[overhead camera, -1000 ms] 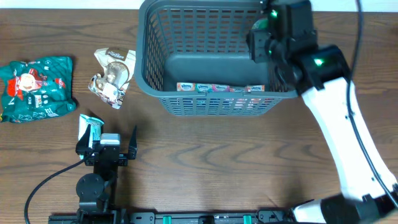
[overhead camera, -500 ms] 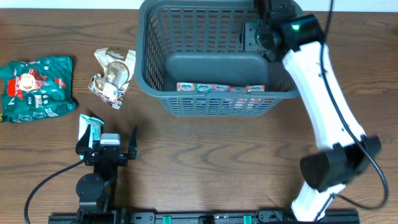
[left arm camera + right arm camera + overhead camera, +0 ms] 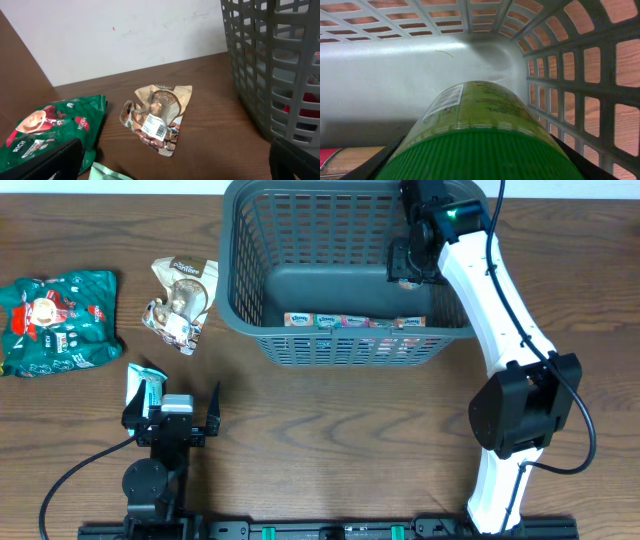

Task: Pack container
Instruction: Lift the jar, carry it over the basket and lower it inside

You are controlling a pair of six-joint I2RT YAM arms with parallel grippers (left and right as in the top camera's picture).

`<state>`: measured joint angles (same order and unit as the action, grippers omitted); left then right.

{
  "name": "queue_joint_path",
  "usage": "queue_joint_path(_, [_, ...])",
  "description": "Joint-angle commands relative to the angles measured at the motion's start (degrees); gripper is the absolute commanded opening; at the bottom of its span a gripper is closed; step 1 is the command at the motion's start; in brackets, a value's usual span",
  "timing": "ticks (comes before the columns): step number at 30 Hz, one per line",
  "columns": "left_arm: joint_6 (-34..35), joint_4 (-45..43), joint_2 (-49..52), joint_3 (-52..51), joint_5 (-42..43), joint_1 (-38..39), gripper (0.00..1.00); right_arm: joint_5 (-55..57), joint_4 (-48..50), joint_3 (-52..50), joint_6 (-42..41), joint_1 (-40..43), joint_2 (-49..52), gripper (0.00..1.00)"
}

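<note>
The jar hangs within the basket's sides above a free part of its bottom and would end inside the basket, so it is time for my right gripper to open now.
The container point(image 3: 340, 345) is a large dark grey slotted basket at the back centre of the table; it also shows in the left wrist view point(image 3: 270, 60). My right gripper point(image 3: 410, 260) is down inside its right end, shut on a jar with a green ribbed lid and a yellow-green label point(image 3: 475, 120). In the right wrist view the jar hangs just above the grey basket floor point(image 3: 395, 85), near the right wall. My left gripper point(image 3: 170, 420) is open and empty, low at the front left, apart from the basket.
A long pink and blue pack point(image 3: 355, 321) lies inside the basket along its front wall. On the table at the left lie a green bag point(image 3: 58, 320), a brown crumpled pouch point(image 3: 180, 302) and a mint-white pouch point(image 3: 147, 385) beside my left gripper.
My right arm has come down from above the basket's right rim into the basket, with the jar in its grip. The left arm has not moved.
</note>
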<state>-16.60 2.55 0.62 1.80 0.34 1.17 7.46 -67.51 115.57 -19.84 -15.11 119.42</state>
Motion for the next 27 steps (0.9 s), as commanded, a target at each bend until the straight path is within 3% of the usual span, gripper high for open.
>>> queue_joint_path(1, [-0.7, 1.4, -0.4, -1.6, -0.1, -0.3, 0.99, 0.2, 0.0, 0.8, -1.0, 0.6, -0.9, 0.01])
queue_joint_path(4, [-0.7, 1.4, -0.4, -1.6, -0.1, -0.3, 0.99, 0.2, -0.4, 0.8, -0.9, 0.9, -0.9, 0.05])
queue_joint_path(7, [-0.7, 1.4, -0.4, -1.6, -0.1, -0.3, 0.98, 0.2, -0.6, 0.8, -0.9, 1.1, -0.9, 0.27])
queue_joint_path(10, [-0.7, 1.4, -0.4, -1.6, -0.1, -0.3, 0.99, 0.2, -0.8, 0.8, -1.0, 1.3, -0.9, 0.36])
queue_joint_path(19, [-0.7, 1.4, -0.4, -1.6, -0.1, -0.3, 0.99, 0.2, -0.9, 0.8, -1.0, 1.3, -0.9, 0.32])
queue_joint_path(23, [-0.7, 1.4, -0.4, -1.6, -0.1, -0.3, 0.99, 0.2, -1.2, 0.8, -1.0, 1.3, -0.9, 0.38])
queue_joint_path(24, [-0.7, 1.4, -0.4, -1.6, -0.1, -0.3, 0.98, 0.2, -1.3, 0.8, -1.0, 1.3, -0.9, 0.42])
queue_joint_path(27, [-0.7, 1.4, -0.4, -1.6, -0.1, -0.3, 0.99, 0.2, -1.5, 0.8, -1.0, 1.3, -0.9, 0.74])
